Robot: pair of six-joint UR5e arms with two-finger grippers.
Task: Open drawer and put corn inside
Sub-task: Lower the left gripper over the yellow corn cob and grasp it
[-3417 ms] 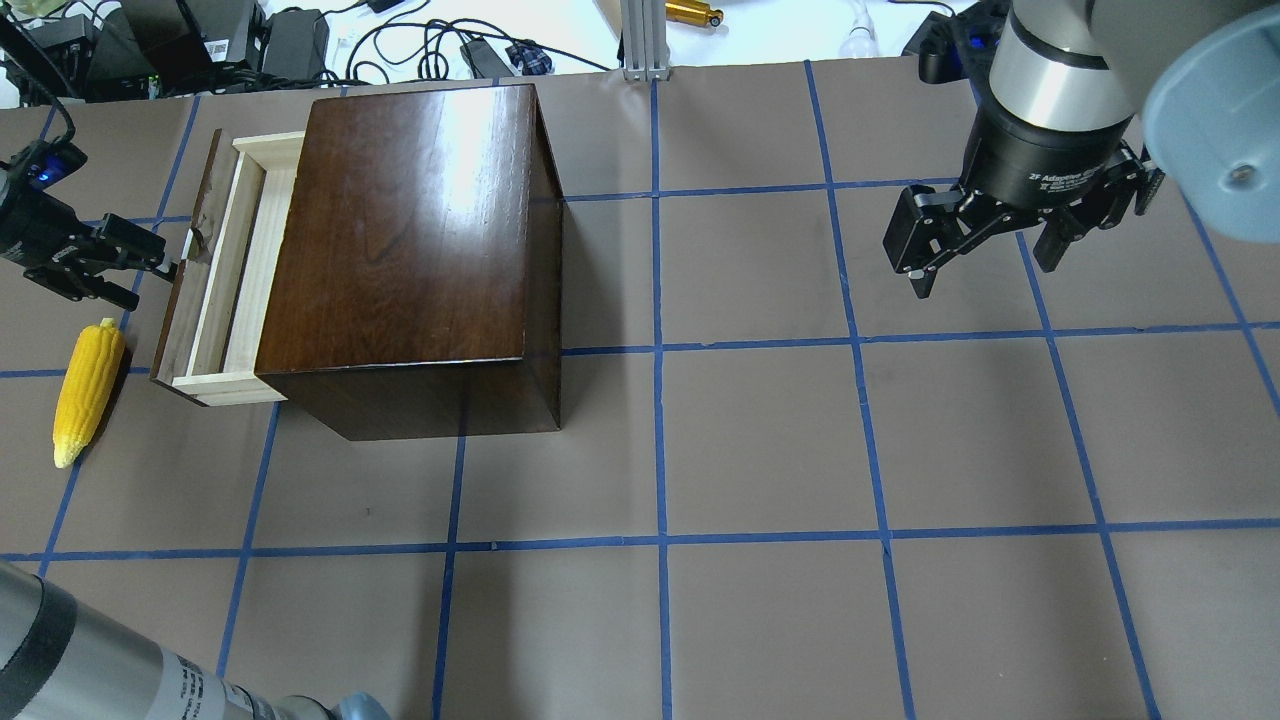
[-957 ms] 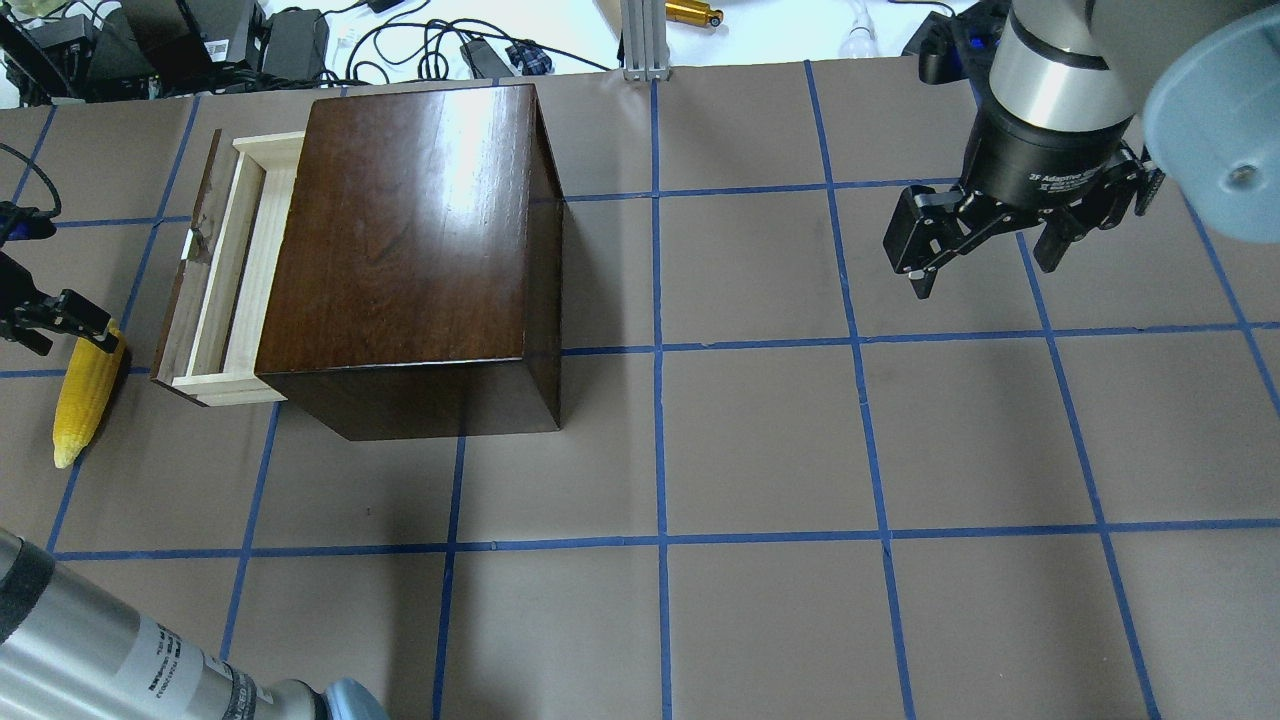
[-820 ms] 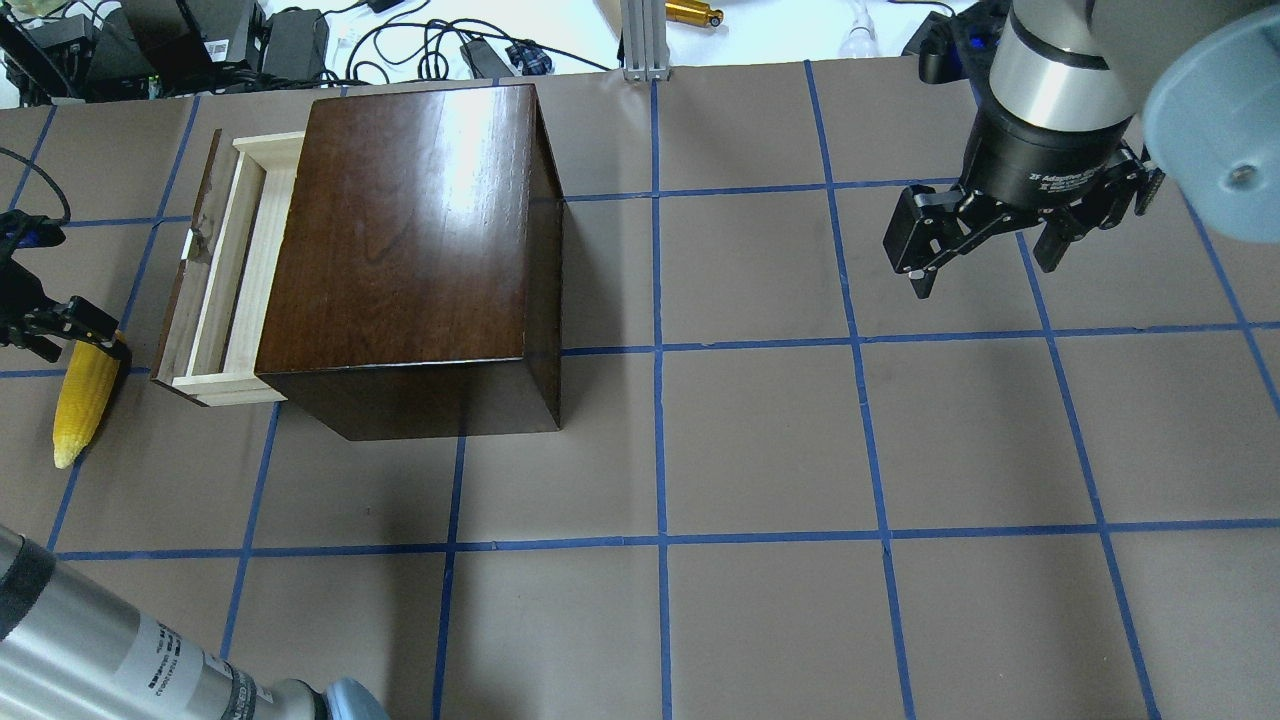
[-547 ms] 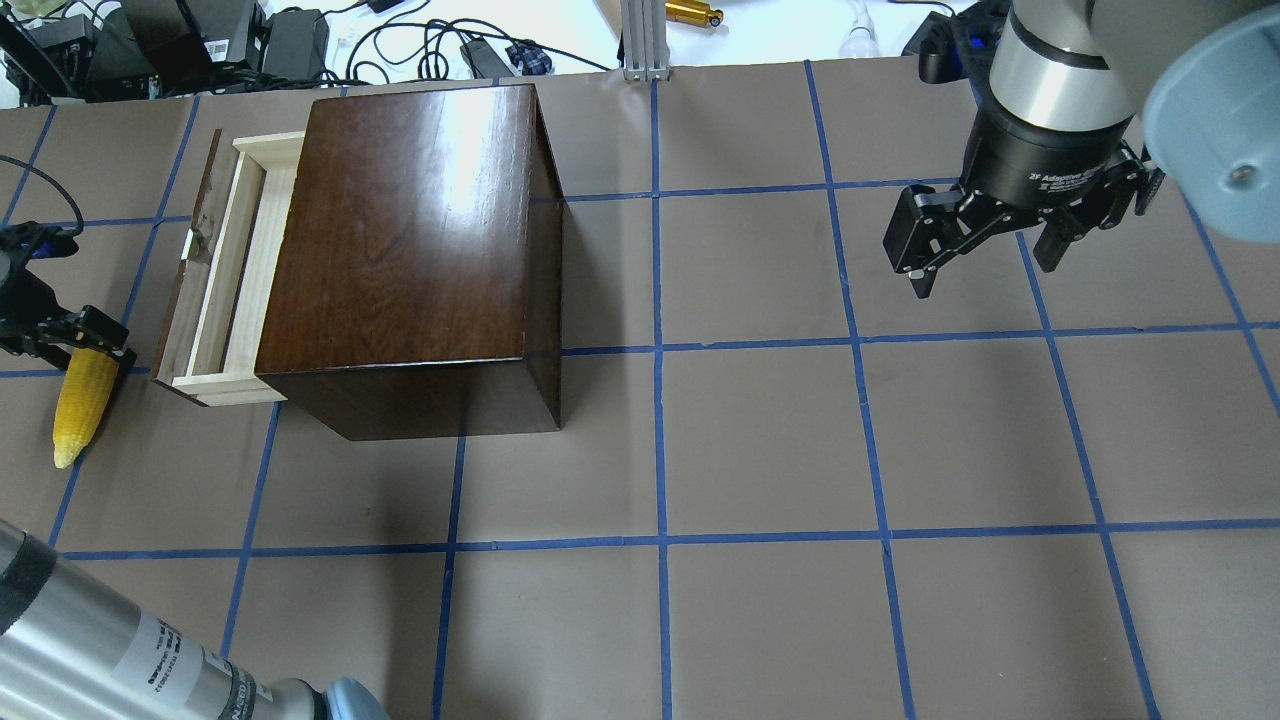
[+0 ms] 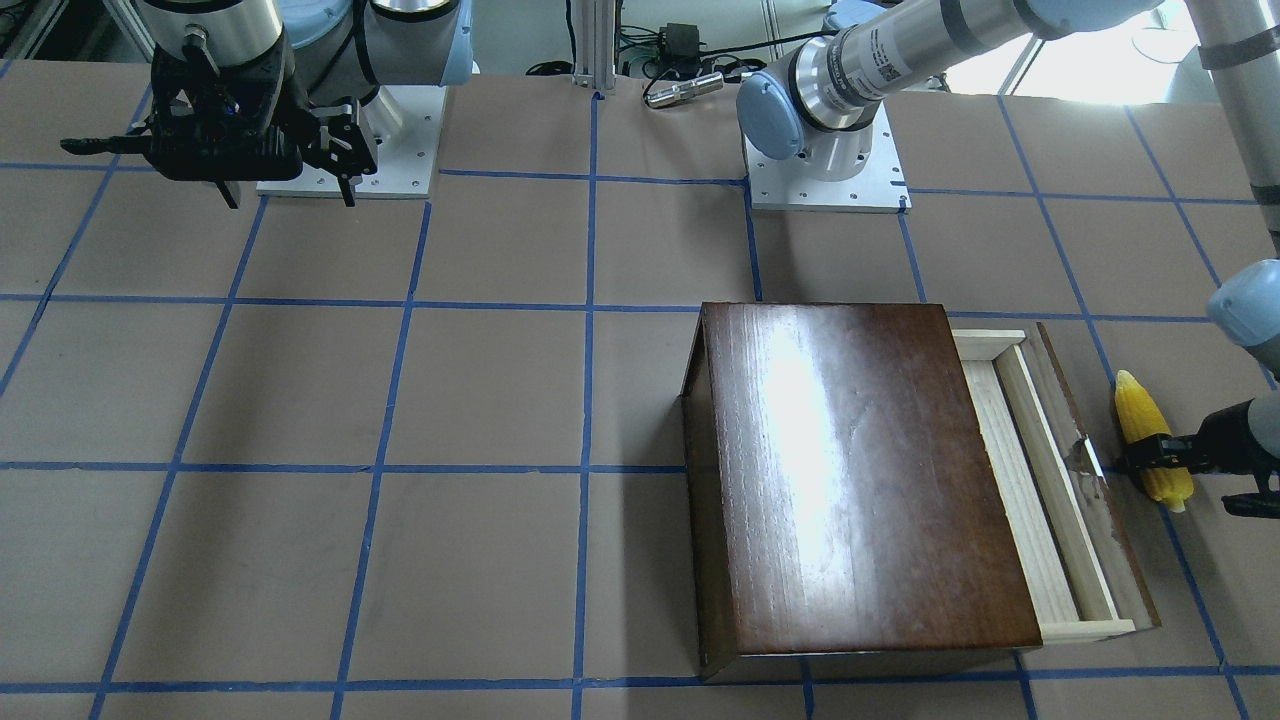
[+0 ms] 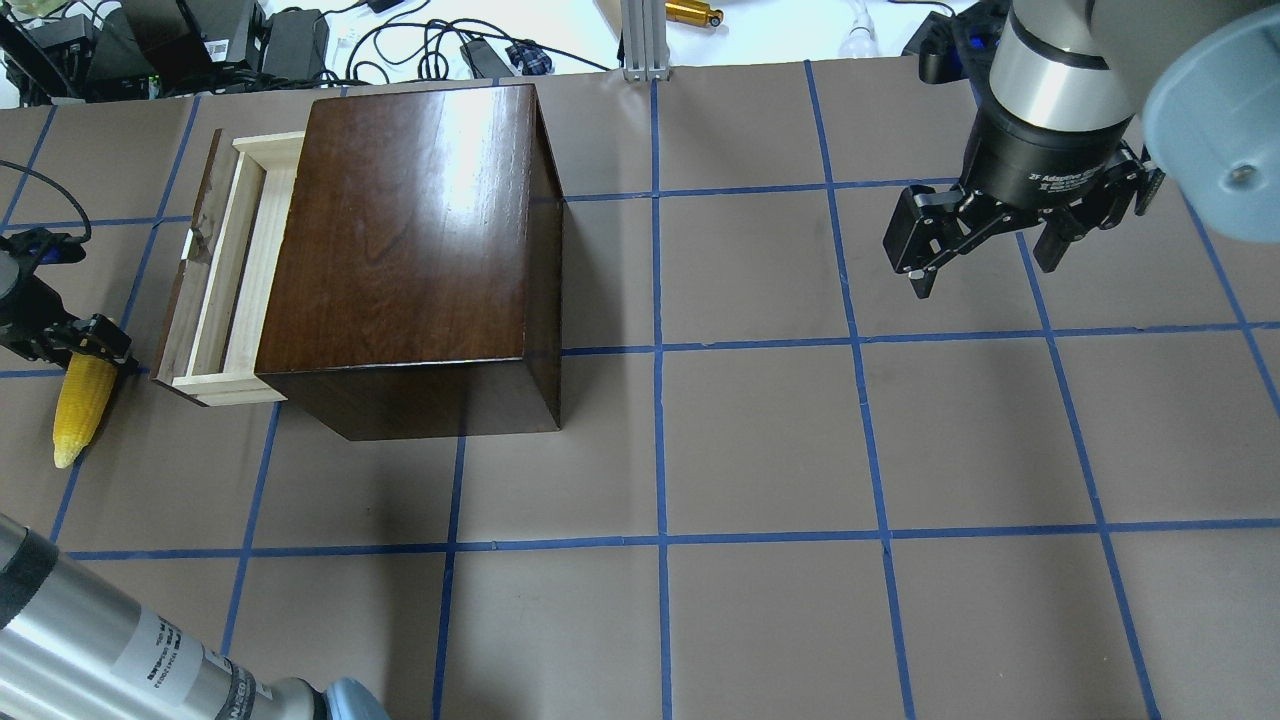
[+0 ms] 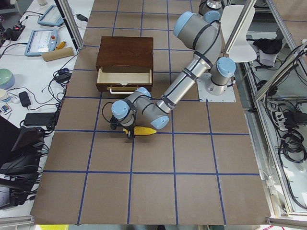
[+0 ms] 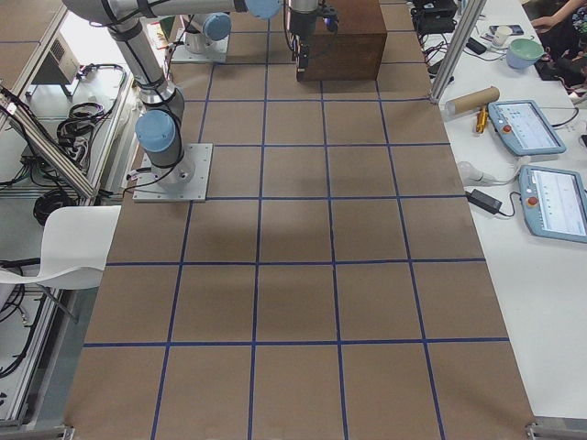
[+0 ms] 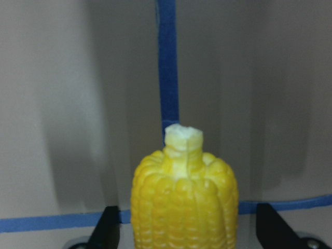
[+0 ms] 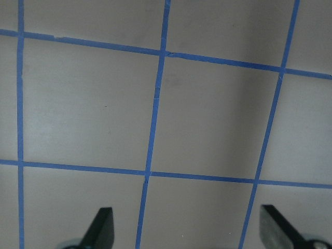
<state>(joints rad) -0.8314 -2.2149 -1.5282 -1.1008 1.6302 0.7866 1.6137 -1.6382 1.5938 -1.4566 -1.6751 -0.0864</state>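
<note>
The corn needs to go inside the drawer (image 5: pixel 1040 490), so my left gripper should grab it around its plump kernel-covered body (image 5: pixel 1140 420) next.
The drawer (image 6: pixel 225 270) stands pulled partly out of the dark-brown box (image 6: pixel 410 230), its pale-wood tray showing; both also show in the front view, drawer (image 5: pixel 1040 490) and box (image 5: pixel 860 470). The yellow corn (image 6: pixel 82 410) lies on the table beside the drawer front, also seen from the front (image 5: pixel 1140 420) and the left side (image 7: pixel 144 130). My left gripper (image 6: pixel 75 345) is open, low over the corn's stub end. In the left wrist view the corn (image 9: pixel 184 202) sits between the fingers (image 9: pixel 106 231) with gaps on both sides. My right gripper (image 6: pixel 985 265) is open and empty, far off.
Cables and electronics (image 6: pixel 200 40) lie beyond the table's far edge, with an aluminium post (image 6: pixel 645 40) behind the box. The arm bases (image 5: pixel 825 170) stand on the robot's side of the table. Blue tape lines cross the brown table.
My left gripper has left the drawer front and moved toward the near side onto the corn's stub end. The drawer stays open as before. The right arm has not moved.
</note>
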